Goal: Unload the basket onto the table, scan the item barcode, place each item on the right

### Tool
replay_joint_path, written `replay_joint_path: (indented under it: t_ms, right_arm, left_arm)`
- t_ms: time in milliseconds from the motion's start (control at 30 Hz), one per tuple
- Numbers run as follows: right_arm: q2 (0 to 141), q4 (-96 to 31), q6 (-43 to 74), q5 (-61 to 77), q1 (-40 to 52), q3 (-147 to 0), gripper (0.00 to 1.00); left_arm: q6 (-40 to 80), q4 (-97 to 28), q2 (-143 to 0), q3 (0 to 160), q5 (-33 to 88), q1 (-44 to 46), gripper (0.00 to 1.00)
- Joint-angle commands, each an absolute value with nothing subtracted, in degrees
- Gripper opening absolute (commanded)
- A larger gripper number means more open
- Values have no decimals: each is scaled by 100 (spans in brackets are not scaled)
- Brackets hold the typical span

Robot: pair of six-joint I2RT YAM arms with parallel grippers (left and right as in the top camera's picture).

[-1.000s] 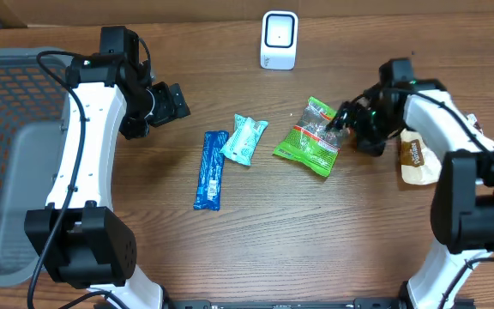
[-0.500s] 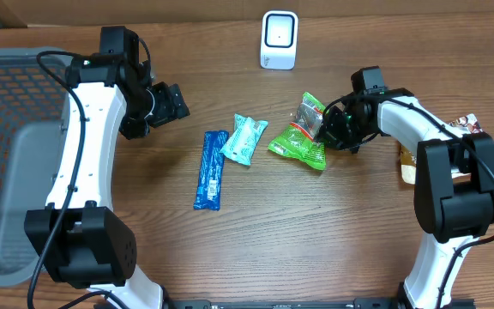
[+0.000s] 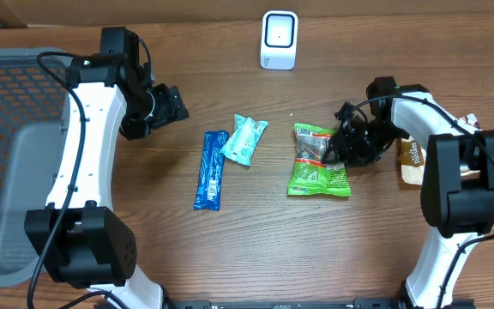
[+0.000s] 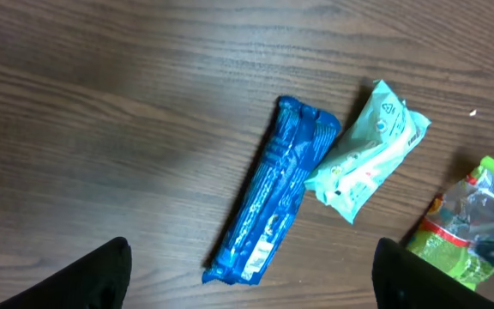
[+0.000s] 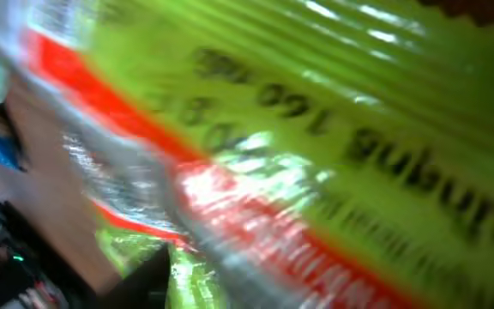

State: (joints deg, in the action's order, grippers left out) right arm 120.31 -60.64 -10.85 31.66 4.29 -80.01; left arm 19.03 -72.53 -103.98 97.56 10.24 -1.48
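Note:
The corner barcode on the green snack packet should stay uncovered to scan. My right gripper will next grab the packet by its clear middle's side edge (image 3: 326, 152).
A green snack packet (image 3: 317, 160) lies flat on the wooden table. My right gripper (image 3: 346, 144) sits at its right edge, against the clear top of the packet. In the right wrist view the blurred green packet (image 5: 358, 129) fills the frame, and only one dark finger (image 5: 135, 287) shows, so the jaws' state is unclear. The white barcode scanner (image 3: 279, 39) stands at the back centre. My left gripper (image 3: 174, 103) hovers open above the table, left of a blue bar (image 3: 211, 169). Its wrist view shows the blue bar (image 4: 277, 202) below its empty fingers (image 4: 101, 275).
A teal packet (image 3: 243, 139) lies beside the blue bar's top end. A brown packet (image 3: 412, 159) lies right of my right gripper. A grey mesh basket (image 3: 7, 154) fills the left edge.
The green packet has shifted right and toward the front, turned, and now lies flat. My right gripper moved with it. The left arm has stayed put.

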Motion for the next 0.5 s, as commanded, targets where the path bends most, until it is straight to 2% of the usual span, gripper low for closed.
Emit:
replay_joint_path:
  t_ms: [0, 133, 200, 233, 267, 300, 367, 467]
  right_arm:
    - [12154, -5859, -725, 2781, 333, -8020, 69]
    - [12154, -5483, -526, 2961, 384, -7848, 69]
    - [12154, -5164, -263, 2967, 456, -7631, 58]
    - [12154, -5000, -119, 3068, 495, -7505, 45]
    - [12154, -4869, -121, 3267, 523, -7387, 19]
    - [12154, -4805, -119, 3321, 523, -7332, 12]
    - [12151, -4790, -123, 3433, 521, -7314, 4]
    - [12105, -4952, -211, 4112, 434, -7474, 4]
  left_arm:
    - [1791, -7247, -10307, 9874, 982, -23, 83]
    - [1796, -7190, -10307, 9874, 985, 91, 85]
    - [1796, -7194, -10309, 9874, 985, 156, 85]
    - [1796, -7199, -10309, 9874, 985, 187, 85]
    - [1798, -7196, -10309, 9874, 982, 217, 85]
    - [1796, -7192, -10309, 9874, 980, 228, 85]
    - [1798, -7203, -10309, 9874, 987, 228, 85]
    - [1798, -7196, -10309, 9874, 989, 228, 85]
